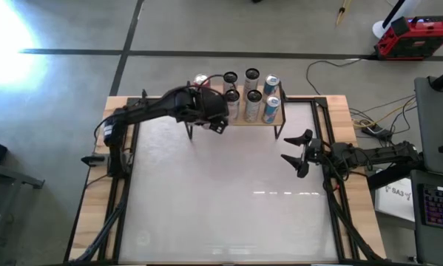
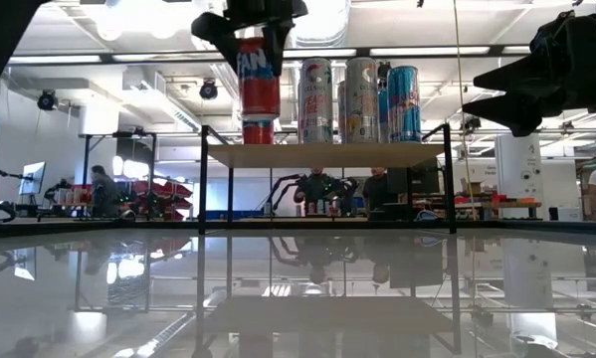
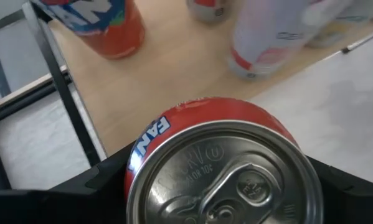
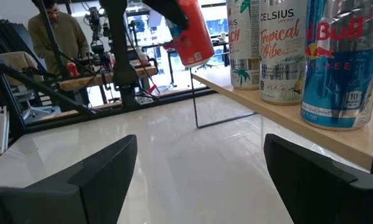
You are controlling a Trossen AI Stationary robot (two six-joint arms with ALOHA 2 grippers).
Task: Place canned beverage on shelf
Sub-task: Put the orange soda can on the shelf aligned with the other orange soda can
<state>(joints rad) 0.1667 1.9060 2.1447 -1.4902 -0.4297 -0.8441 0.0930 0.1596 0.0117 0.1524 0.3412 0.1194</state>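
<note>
The left gripper needs to stay closed for now: the red can is hanging tilted above the shelf top's near edge in the left wrist view and would tip if the gripper let go. The gripper should first move about 7 cm across, toward the spot in front of the other red can, and lower about 3 cm, then let go.
The shelf (image 1: 239,118) is a low rack with a tan wooden top (image 3: 174,68) on thin black legs, standing at the table's far edge. My left gripper (image 1: 212,114) hovers over its left end, shut on a red canned beverage (image 3: 217,168). In the low view the can (image 2: 259,80) hangs just above the shelf top (image 2: 327,154). In the right wrist view the can (image 4: 191,34) is tilted. My right gripper (image 1: 293,151) waits open at the table's right side, level, facing the shelf. My left gripper pinches the red can's side wall near its top rim, one dark finger (image 3: 99,183) on each side of the can. The fingers slant down from above and from the table's left. The can is lifted clear of the shelf top, tilted, with its silver lid (image 3: 226,180) toward the wrist.
Several tall cans stand on the shelf: white Celsius cans (image 4: 284,46), blue Red Bull cans (image 4: 342,62) and another red can (image 3: 99,25) at its far left. Black rails (image 1: 326,148) frame the table. People and benches (image 4: 55,37) show beyond it.
</note>
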